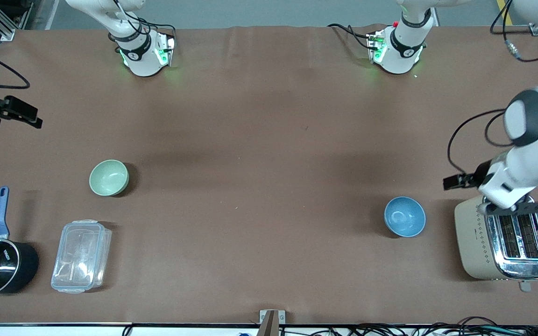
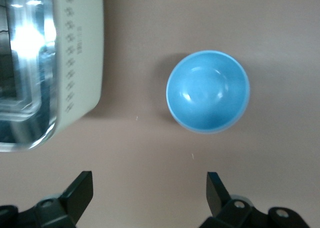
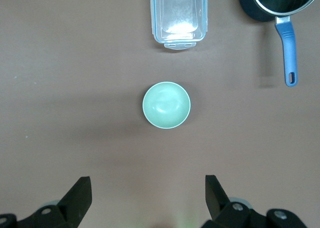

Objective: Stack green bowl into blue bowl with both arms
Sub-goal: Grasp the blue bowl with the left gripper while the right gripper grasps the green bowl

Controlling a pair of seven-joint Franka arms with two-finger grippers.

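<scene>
The green bowl is to be stacked into the blue bowl [image 1: 405, 216]. My right gripper will next take hold of the green bowl by its rim [image 1: 109, 160].
The pale green bowl [image 1: 109, 178] stands upright and empty toward the right arm's end of the table; it also shows in the right wrist view [image 3: 166, 105]. The light blue bowl [image 1: 404, 216] stands upright and empty toward the left arm's end, beside the toaster; it also shows in the left wrist view [image 2: 207, 91]. My left gripper [image 2: 149, 185] [image 1: 509, 208] is open and empty, up in the air over the toaster's edge and the bare table beside the blue bowl. My right gripper [image 3: 147, 188] is open and empty, high over bare table beside the green bowl.
A beige and chrome toaster [image 1: 502, 242] stands beside the blue bowl at the left arm's end. A clear plastic lidded box [image 1: 81, 256] and a black saucepan with a blue handle [image 1: 0, 266] lie nearer to the front camera than the green bowl.
</scene>
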